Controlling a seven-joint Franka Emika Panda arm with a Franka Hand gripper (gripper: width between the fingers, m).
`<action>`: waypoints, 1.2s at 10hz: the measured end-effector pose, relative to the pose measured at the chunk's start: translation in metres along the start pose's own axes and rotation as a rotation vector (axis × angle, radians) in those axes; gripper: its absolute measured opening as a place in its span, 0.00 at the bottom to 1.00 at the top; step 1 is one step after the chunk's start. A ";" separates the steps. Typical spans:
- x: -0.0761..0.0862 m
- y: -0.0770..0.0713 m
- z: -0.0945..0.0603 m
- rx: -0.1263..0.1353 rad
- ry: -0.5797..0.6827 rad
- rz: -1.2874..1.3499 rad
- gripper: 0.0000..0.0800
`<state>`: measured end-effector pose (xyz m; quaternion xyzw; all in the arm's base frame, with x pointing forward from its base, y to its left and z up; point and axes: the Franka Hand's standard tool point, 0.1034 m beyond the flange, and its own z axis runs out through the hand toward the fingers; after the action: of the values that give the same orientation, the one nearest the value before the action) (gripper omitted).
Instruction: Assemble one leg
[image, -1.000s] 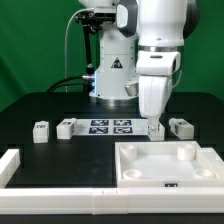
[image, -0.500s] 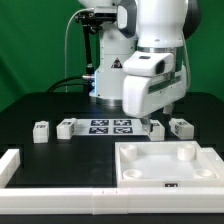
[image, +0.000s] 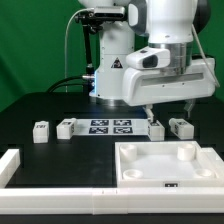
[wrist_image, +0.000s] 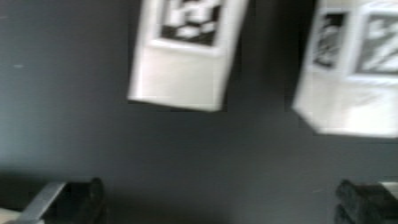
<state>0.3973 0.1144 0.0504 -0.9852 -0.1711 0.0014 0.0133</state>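
My gripper grabs a white leg across the sides of its marker-tagged body next, which leaves its narrow end free to assemble into the tabletop.
Several small white legs with marker tags lie on the black table: two at the exterior view's left (image: 41, 130) (image: 66, 127) and two at its right (image: 157, 129) (image: 181, 127). My gripper (image: 168, 113) hangs a little above the two right legs, open and empty. In the blurred wrist view the two legs (wrist_image: 182, 55) (wrist_image: 356, 70) lie side by side ahead of the gripper (wrist_image: 217, 200); its dark fingertips (wrist_image: 63, 200) stand wide apart with only bare table between them. The large white tabletop (image: 168, 172) lies in front.
The marker board (image: 110, 126) lies between the two pairs of legs. A white L-shaped rail (image: 12, 166) runs along the front and left edge of the table. The robot's base (image: 112, 75) stands behind the marker board.
The hand has turned about its wrist from narrow-side-on to broadside and risen slightly above the two right legs. The legs and tabletop have not moved.
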 end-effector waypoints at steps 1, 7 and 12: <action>-0.001 -0.011 0.000 0.003 -0.002 -0.012 0.81; -0.009 -0.034 0.007 0.018 -0.166 -0.074 0.81; -0.016 -0.044 0.010 0.026 -0.584 -0.086 0.81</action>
<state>0.3675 0.1506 0.0416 -0.9346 -0.2094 0.2866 -0.0240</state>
